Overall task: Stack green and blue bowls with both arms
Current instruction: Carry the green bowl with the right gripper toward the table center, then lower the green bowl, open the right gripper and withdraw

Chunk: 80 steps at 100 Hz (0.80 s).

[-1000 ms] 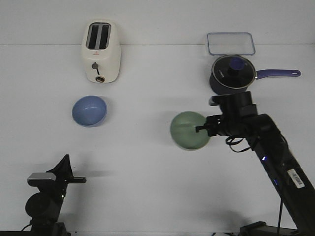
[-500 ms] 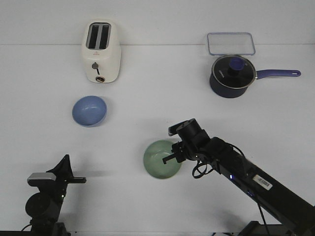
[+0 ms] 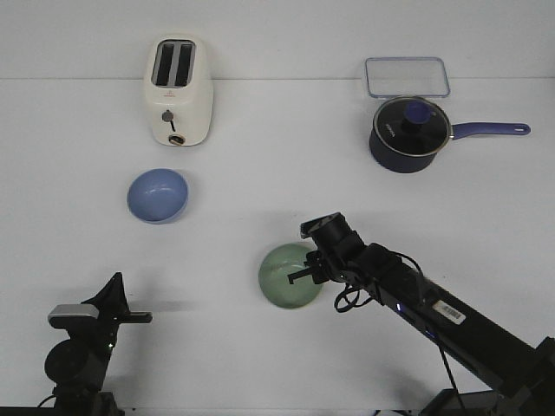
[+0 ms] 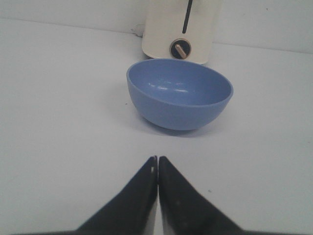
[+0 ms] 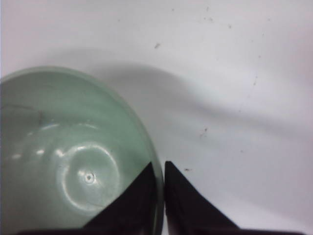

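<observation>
In the front view the green bowl's base (image 3: 286, 291) sits low on the tabletop, so it is time for my right gripper to open now.
The green bowl (image 3: 289, 276) sits low near the table's middle front, gripped at its right rim by my right gripper (image 3: 312, 270). In the right wrist view the bowl (image 5: 68, 152) fills the left side and the gripper (image 5: 161, 169) is shut on its rim, one finger inside and one outside. The blue bowl (image 3: 157, 195) stands upright at the left, in front of the toaster; it also shows in the left wrist view (image 4: 179, 94). My left gripper (image 3: 121, 305) is shut and empty at the front left, well short of the blue bowl; its tips (image 4: 157, 161) touch.
A cream toaster (image 3: 178, 90) stands at the back left, also in the left wrist view (image 4: 180, 30). A dark navy saucepan (image 3: 409, 132) with a glass lid and long handle and a clear lidded container (image 3: 407, 76) are at the back right.
My right arm carried the green bowl from the right middle toward the front centre and lowered it. The left arm and blue bowl have not moved.
</observation>
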Each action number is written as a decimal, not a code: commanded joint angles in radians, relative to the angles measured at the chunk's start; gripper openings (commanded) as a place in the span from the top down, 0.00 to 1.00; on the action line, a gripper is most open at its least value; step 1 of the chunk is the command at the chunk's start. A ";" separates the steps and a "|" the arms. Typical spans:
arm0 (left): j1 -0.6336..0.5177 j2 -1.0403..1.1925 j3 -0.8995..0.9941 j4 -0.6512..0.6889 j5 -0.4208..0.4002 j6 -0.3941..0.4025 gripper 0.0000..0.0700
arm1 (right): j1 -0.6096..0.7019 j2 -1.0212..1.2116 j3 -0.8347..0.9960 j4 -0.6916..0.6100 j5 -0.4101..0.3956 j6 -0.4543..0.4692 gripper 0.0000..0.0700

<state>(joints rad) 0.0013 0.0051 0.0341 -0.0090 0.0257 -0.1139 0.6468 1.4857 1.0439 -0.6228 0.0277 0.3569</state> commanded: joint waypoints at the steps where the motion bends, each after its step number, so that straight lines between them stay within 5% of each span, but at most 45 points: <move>1: -0.002 -0.002 -0.019 0.010 0.000 0.016 0.98 | 0.006 0.022 0.009 0.010 0.006 0.013 0.99; 8: -0.002 -0.002 -0.019 0.010 0.000 0.016 0.98 | 0.002 0.022 0.009 0.009 0.006 0.014 0.93; 17: -0.002 -0.002 -0.019 0.010 0.000 0.016 0.98 | 0.002 0.021 0.009 0.010 0.006 0.017 0.61; 23: -0.002 -0.002 -0.019 0.010 0.000 0.016 0.98 | 0.002 0.020 0.009 0.011 0.006 0.016 0.50; 51: -0.002 -0.002 -0.019 0.010 0.000 0.016 0.98 | -0.035 -0.179 0.010 0.054 0.019 -0.019 0.50; 80: -0.002 -0.002 -0.019 0.010 0.000 0.016 0.98 | 0.000 -0.718 -0.090 0.056 0.259 -0.068 0.50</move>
<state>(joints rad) 0.0013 0.0055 0.0341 -0.0086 0.0257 -0.1139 0.6289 0.8875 0.9993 -0.5728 0.2401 0.3145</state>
